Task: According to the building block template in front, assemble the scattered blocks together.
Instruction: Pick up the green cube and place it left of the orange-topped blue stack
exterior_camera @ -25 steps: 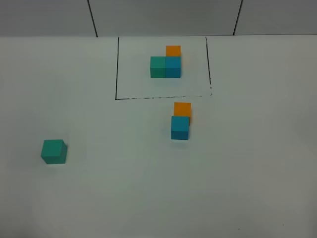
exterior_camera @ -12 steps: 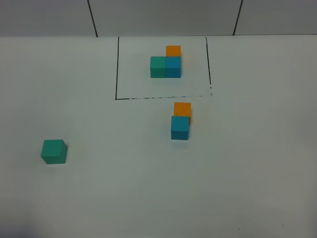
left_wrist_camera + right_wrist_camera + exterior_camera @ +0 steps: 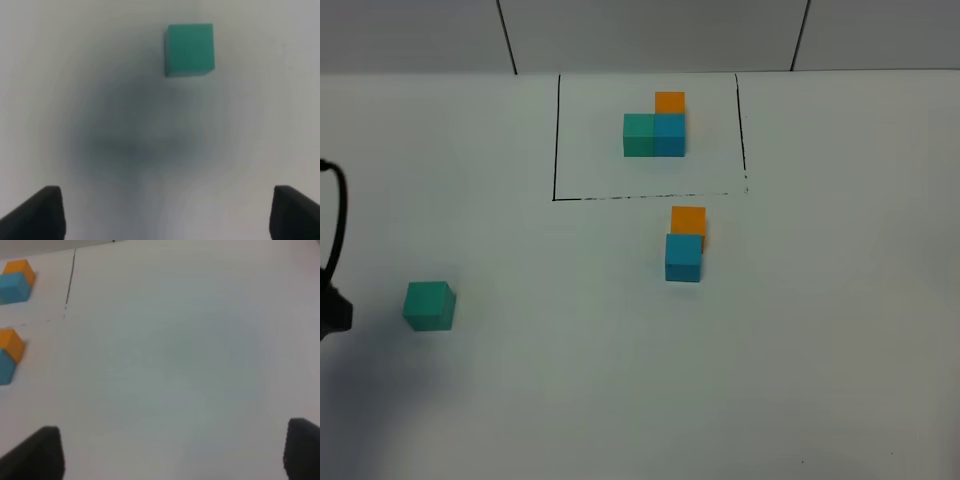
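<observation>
I next need to grab the teal cube (image 3: 428, 305) by its opposite sides with my left gripper, so that I can join it to the blue cube (image 3: 684, 257).
The building block template (image 3: 655, 128) is a joined teal, blue and orange cluster inside a thin black rectangle at the back. Just in front of that frame, a loose orange cube (image 3: 688, 219) touches a loose blue cube (image 3: 684, 257). The loose teal cube (image 3: 428, 305) sits alone at the left. In the left wrist view my left gripper (image 3: 167, 215) is open, with the teal cube (image 3: 190, 49) ahead of its fingertips (image 3: 44, 212) and apart from them. My right gripper (image 3: 170, 452) is open over bare table, with the orange cube (image 3: 11, 344) and blue cube (image 3: 5, 368) off to one side.
A dark part of the left arm (image 3: 332, 312) and its black cable (image 3: 338, 215) show at the left edge, close beside the teal cube. The white table (image 3: 800, 330) ends at a grey back wall (image 3: 650, 35).
The left arm has come into the exterior view at the left edge, beside the teal cube. None of the cubes has moved.
</observation>
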{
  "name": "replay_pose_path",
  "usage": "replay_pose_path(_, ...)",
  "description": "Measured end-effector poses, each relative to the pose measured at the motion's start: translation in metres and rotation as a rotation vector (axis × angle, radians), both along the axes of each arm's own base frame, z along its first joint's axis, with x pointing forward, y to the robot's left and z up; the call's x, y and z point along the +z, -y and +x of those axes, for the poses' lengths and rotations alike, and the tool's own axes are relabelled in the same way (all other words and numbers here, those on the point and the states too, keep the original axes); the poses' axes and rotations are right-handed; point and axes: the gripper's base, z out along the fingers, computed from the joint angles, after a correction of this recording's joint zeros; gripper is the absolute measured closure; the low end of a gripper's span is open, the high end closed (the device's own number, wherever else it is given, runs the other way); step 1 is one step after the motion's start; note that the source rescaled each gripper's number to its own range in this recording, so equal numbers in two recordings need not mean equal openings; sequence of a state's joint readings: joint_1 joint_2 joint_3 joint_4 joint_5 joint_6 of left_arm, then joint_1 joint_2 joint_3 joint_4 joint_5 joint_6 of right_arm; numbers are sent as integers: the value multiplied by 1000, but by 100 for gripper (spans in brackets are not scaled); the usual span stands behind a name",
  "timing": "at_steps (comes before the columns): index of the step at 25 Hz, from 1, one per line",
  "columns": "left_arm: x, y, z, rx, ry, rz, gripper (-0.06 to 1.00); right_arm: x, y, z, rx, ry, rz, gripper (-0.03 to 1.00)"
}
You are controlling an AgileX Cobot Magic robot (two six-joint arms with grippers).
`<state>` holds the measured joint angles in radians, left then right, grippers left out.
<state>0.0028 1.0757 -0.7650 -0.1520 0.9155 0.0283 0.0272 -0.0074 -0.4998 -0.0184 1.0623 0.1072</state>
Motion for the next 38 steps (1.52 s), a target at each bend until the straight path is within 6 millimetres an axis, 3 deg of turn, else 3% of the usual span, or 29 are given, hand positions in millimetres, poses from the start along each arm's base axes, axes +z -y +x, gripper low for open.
replay_pose_path(4,-24,10,43,-37,-102,-1,11,0,0,0,0,0,0,19)
replay_pose_path(10,-59,32,75,-38,-129,11,11,0,0,0,0,0,0,19)
replay_pose_path(13,-70,32,79,-11,-164,19,11,0,0,0,0,0,0,19)
replay_pose_path(23,-78,32,85,24,-165,19,11,0,0,0,0,0,0,19)
replay_pose_path(38,-124,32,98,75,-177,29,11,0,0,0,0,0,0,19)
